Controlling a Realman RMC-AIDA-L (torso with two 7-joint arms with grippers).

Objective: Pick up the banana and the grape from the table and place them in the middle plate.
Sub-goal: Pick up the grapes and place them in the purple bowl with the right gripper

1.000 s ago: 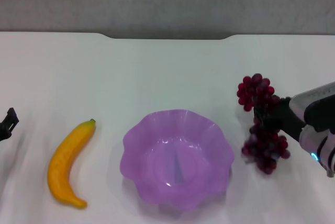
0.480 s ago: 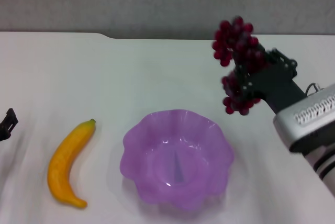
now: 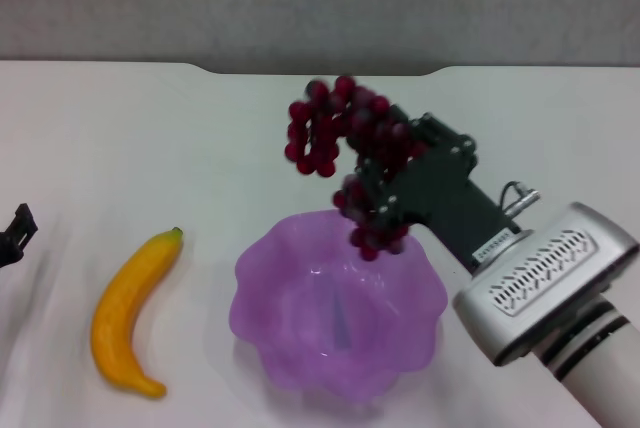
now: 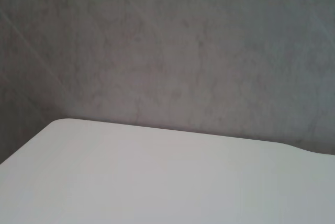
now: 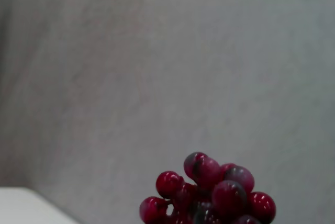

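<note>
The bunch of grapes (image 3: pixel 321 128) is still high above the purple plate's far rim (image 3: pixel 300 218), so my right gripper lowers it before releasing it.
A bunch of dark red grapes (image 3: pixel 345 143) hangs in the air over the far rim of the purple scalloped middle plate (image 3: pixel 290 278), with my right gripper (image 3: pixel 385 178) shut on it. Part of the same bunch fills the lower edge of the right wrist view as the grape (image 5: pixel 209 195). The yellow-orange banana (image 3: pixel 130 310) lies on the white table (image 3: pixel 150 148), left of the plate. At the left edge of the head view, the dark tip of my left gripper (image 3: pixel 14 233) sits near the table, away from the banana.
A grey wall runs behind the table's notched far edge (image 3: pixel 320 71). The left wrist view holds only bare tabletop (image 4: pixel 157 182) and wall.
My right gripper lifted the grapes off the table at the right, then carried them leftward over the plate's far side. The banana, plate and left gripper stayed put.
</note>
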